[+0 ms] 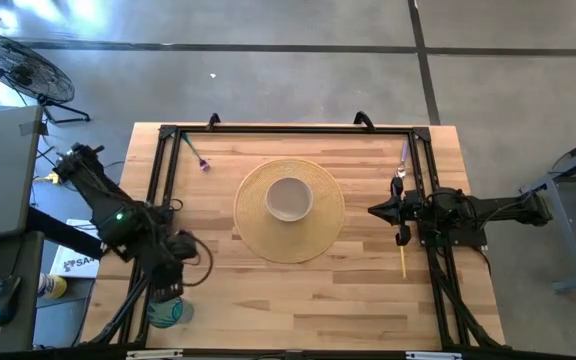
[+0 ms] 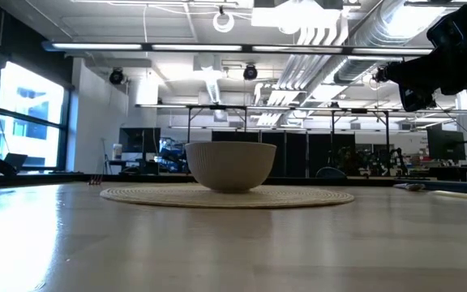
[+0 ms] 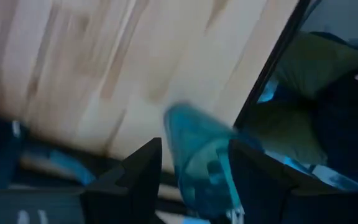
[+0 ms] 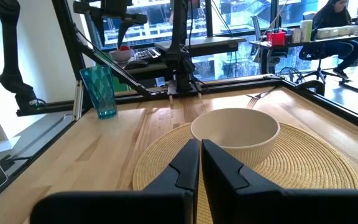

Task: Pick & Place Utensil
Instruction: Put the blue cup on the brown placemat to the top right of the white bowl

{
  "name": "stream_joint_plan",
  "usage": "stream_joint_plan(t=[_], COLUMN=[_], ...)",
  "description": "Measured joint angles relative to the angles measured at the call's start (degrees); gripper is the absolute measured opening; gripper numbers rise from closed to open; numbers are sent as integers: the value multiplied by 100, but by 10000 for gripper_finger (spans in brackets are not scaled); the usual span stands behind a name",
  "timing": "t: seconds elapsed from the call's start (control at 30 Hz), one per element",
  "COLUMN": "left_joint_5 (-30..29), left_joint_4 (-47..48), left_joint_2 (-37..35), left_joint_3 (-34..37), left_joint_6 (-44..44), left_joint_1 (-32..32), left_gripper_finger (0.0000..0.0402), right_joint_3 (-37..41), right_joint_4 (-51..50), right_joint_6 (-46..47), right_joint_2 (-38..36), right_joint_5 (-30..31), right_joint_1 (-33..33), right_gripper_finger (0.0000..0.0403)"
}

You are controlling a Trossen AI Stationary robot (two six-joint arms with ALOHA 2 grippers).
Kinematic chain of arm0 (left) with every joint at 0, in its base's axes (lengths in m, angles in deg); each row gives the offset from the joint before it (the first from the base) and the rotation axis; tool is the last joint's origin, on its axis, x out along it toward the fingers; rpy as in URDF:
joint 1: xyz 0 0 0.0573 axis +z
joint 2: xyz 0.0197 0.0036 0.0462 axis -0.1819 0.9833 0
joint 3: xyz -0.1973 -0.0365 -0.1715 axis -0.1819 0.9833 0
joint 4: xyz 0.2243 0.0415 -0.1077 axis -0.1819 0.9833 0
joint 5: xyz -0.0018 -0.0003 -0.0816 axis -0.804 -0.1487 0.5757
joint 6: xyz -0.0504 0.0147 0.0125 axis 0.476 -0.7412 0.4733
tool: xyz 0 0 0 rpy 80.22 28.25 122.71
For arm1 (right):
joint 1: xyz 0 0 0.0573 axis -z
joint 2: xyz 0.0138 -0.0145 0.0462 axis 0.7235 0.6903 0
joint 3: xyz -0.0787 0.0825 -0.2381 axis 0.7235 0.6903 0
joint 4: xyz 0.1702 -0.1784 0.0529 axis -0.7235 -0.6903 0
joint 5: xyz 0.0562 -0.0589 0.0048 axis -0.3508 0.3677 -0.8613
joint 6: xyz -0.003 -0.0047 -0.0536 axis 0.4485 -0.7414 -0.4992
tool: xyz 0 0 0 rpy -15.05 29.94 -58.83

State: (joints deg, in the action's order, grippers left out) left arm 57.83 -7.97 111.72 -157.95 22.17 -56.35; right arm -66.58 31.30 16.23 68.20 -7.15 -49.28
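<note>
I need to move the teal cup over to the woven mat (image 1: 290, 240), so next I need to grab the cup with my left gripper by its rim (image 1: 173, 303).
A pale ribbed bowl (image 1: 288, 197) (image 2: 230, 166) (image 4: 235, 132) stands on a round woven mat (image 1: 290, 240). A purple-handled utensil (image 1: 401, 165) and a yellow-handled one (image 1: 402, 262) lie on the table under the right arm. Another purple utensil (image 1: 196, 155) lies near the far left corner. My right gripper (image 1: 376, 210) (image 4: 200, 157) is shut and empty, raised off the table at the mat's right edge and pointing at the bowl. My left gripper (image 1: 171, 285) (image 3: 194, 180) is open at the near left corner. Its fingers show on either side of a teal cup (image 3: 197, 158) (image 4: 100, 91).
A black frame (image 1: 163, 180) runs around the table's left, far and right sides. The teal cup (image 1: 165, 310) stands upright beside its left rail. Bare wood lies between the mat and the near edge. A fan (image 1: 18, 65) stands on the floor beyond the table.
</note>
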Motion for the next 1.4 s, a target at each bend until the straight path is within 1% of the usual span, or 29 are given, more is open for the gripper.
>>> stream_joint_plan(t=[0.17, 0.4, 0.47, 0.57, 0.73, 0.97, 1.1, 1.33, 1.4], left_joint_5=[233, 97, 101, 75, 95, 48, -113, 2, -61], left_joint_4=[214, 264, 230, -134, -691, -656, -797, -821, -839], left_joint_2=[69, 63, 72, 72, 78, 105, 105, 114, 137], left_joint_3=[2, 83, 221, 488, 857, 1033, 1142, 1459, 1467], left_joint_6=[1464, 3242, 3540, 3664, 3567, 3521, 3279, 3108, 3004], left_joint_1=[-647, -1404, -1545, -1662, -1679, -1681, -1681, -1681, -1681], left_gripper_finger=[182, 182, 182, 182, 182, 182, 182, 182, 181], right_joint_3=[0, 0, 0, 0, 0, 0, 0, 0, 0], right_joint_4=[0, 0, 0, 0, 0, 0, 0, 0, 0], right_joint_6=[0, 0, 0, 0, 0, 0, 0, 0, 0], right_joint_2=[0, 0, 0, 0, 2, 2, 2, 2, 2], right_joint_5=[0, 0, 0, 2, 0, 2, 2, 2, 2], right_joint_1=[0, 0, 1, 1, -1, 0, 1, -1, 1], right_gripper_finger=[12, 12, 12, 12, 12, 12, 12, 12, 12])
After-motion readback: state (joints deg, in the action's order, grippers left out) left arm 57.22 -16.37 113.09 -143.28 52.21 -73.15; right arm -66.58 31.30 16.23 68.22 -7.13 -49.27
